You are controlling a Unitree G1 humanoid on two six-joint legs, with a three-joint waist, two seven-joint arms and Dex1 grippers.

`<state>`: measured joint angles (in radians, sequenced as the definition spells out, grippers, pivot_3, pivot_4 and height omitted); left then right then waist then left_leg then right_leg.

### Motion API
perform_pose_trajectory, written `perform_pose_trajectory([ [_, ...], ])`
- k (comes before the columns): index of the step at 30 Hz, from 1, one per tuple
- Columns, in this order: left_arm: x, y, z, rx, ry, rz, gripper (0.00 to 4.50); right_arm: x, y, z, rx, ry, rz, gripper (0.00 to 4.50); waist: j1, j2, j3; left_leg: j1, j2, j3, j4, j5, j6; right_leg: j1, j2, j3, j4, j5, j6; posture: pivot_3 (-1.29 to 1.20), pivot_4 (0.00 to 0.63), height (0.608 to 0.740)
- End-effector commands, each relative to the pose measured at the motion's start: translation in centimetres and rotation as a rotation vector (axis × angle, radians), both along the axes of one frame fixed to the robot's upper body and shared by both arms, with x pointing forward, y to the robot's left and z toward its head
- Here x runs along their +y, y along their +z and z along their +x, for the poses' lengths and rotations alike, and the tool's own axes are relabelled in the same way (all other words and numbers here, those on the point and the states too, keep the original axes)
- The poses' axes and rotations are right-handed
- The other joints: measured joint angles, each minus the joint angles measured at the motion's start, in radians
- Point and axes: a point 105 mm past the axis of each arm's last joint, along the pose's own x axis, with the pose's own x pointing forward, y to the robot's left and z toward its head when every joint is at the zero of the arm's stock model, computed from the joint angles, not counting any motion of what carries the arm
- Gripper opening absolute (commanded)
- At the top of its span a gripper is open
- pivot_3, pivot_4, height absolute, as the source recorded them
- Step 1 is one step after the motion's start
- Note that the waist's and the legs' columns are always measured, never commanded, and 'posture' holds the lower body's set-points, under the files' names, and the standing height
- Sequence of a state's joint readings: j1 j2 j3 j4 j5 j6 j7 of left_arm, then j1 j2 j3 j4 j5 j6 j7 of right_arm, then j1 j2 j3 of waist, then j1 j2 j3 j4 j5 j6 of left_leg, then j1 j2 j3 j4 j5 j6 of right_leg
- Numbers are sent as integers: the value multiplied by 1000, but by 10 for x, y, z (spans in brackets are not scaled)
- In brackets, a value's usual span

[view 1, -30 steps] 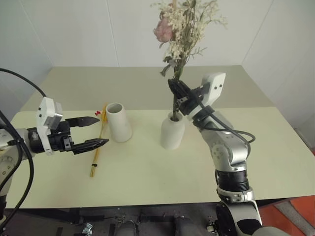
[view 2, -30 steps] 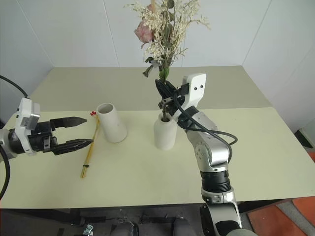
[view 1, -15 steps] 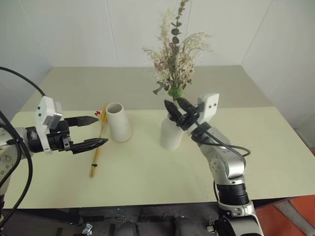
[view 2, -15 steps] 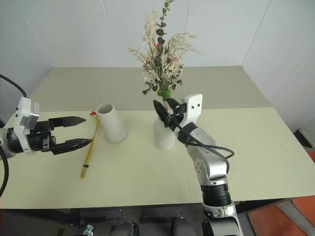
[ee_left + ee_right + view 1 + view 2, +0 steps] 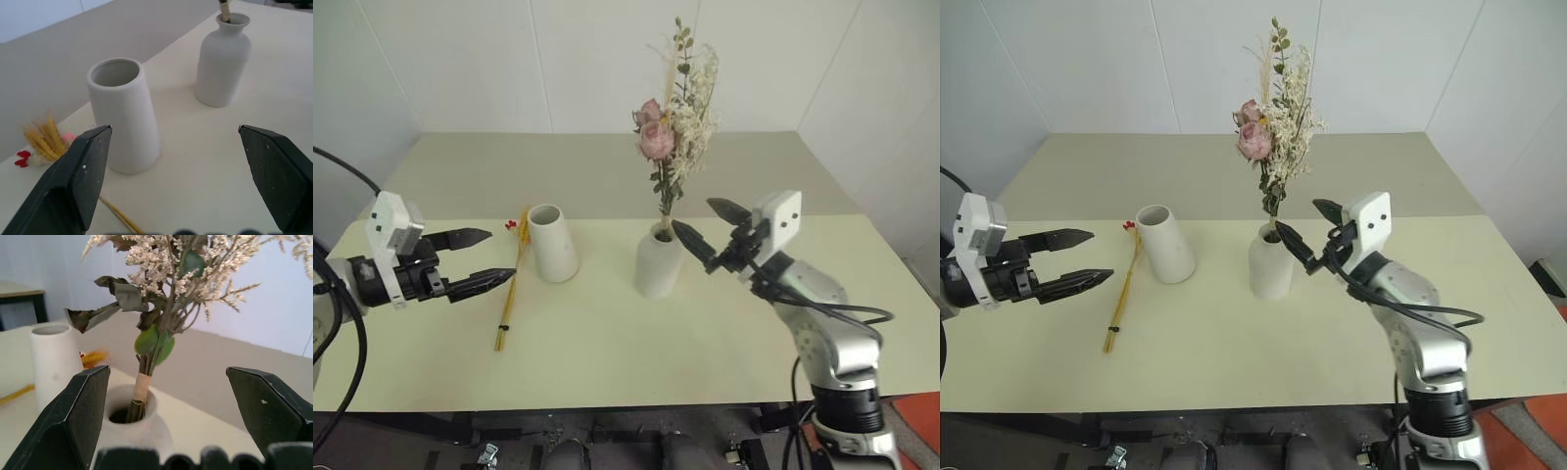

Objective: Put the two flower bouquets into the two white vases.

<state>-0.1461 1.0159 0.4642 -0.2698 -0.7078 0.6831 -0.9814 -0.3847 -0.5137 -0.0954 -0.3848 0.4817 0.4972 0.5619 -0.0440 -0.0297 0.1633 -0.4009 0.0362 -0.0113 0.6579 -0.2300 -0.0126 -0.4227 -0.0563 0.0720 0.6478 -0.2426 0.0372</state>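
Note:
The left gripper picks up the slim bouquet (image 5: 509, 292) by its middle stalks next, as delicate golden ears and red berries spread out at its top.
The bushy bouquet (image 5: 673, 132) of pink roses and cream sprigs stands upright in the narrow-necked white vase (image 5: 658, 262) at the table's middle. My right gripper (image 5: 707, 227) is open just to the right of that vase, clear of the stems. To the left stands the wide-mouthed white vase (image 5: 551, 243), empty. The slim bouquet (image 5: 509, 292) of golden stalks with red berries lies flat on the table beside it. My left gripper (image 5: 478, 258) is open, hovering left of the slim bouquet, apart from it.
The pale table (image 5: 626, 352) reaches to a front edge near me, and a second surface (image 5: 597, 166) runs behind it up to the white walls. Bare tabletop lies in front of both vases and to the right.
My right gripper opened and let go of the bushy bouquet, then drew back to the right and lower. The bouquet dropped deeper into the narrow-necked vase. My left gripper shifted slightly left.

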Motion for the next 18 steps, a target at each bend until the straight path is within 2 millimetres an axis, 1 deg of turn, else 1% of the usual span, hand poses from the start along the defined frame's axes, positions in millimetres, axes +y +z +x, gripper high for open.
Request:
perform_pose_trajectory([
  [1,12,5,-2,10,135,54,4500,2,12,-22,22,172,-84,4479,-3,-1,0,1,0,0,0,0,0,1,0,0,0,0,0,0,150,740],
  [3,18,0,-3,59,210,60,4500,2,12,-28,66,241,-132,4479,-4,-1,1,1,1,0,1,0,0,1,1,0,0,0,0,0,150,740],
  [5,22,-3,-1,77,270,90,4500,3,14,-29,88,282,-148,4479,-4,-1,1,2,2,0,1,0,0,2,2,0,0,0,0,0,150,740],
  [7,31,-7,5,115,373,116,4500,6,15,-30,101,326,-166,4479,-3,-1,1,2,2,0,1,0,0,2,2,0,0,0,0,0,150,740],
  [11,48,-29,13,291,584,223,4500,11,13,-35,119,407,-219,4479,3,-2,2,2,2,0,1,0,0,2,2,0,0,0,0,0,150,740],
  [13,48,-40,17,368,634,227,4500,12,13,-35,116,423,-235,4479,5,-3,2,1,0,-1,1,0,0,1,2,0,0,0,1,0,150,740],
  [16,36,-52,24,422,646,191,4500,13,13,-35,110,436,-245,4479,7,-3,3,-1,0,-1,2,0,0,1,1,0,-1,0,1,0,150,740],
  [18,29,-56,30,452,653,167,4500,14,15,-35,106,444,-246,4479,6,-5,3,-2,0,-1,2,0,0,0,1,0,-1,0,1,0,150,740],
])
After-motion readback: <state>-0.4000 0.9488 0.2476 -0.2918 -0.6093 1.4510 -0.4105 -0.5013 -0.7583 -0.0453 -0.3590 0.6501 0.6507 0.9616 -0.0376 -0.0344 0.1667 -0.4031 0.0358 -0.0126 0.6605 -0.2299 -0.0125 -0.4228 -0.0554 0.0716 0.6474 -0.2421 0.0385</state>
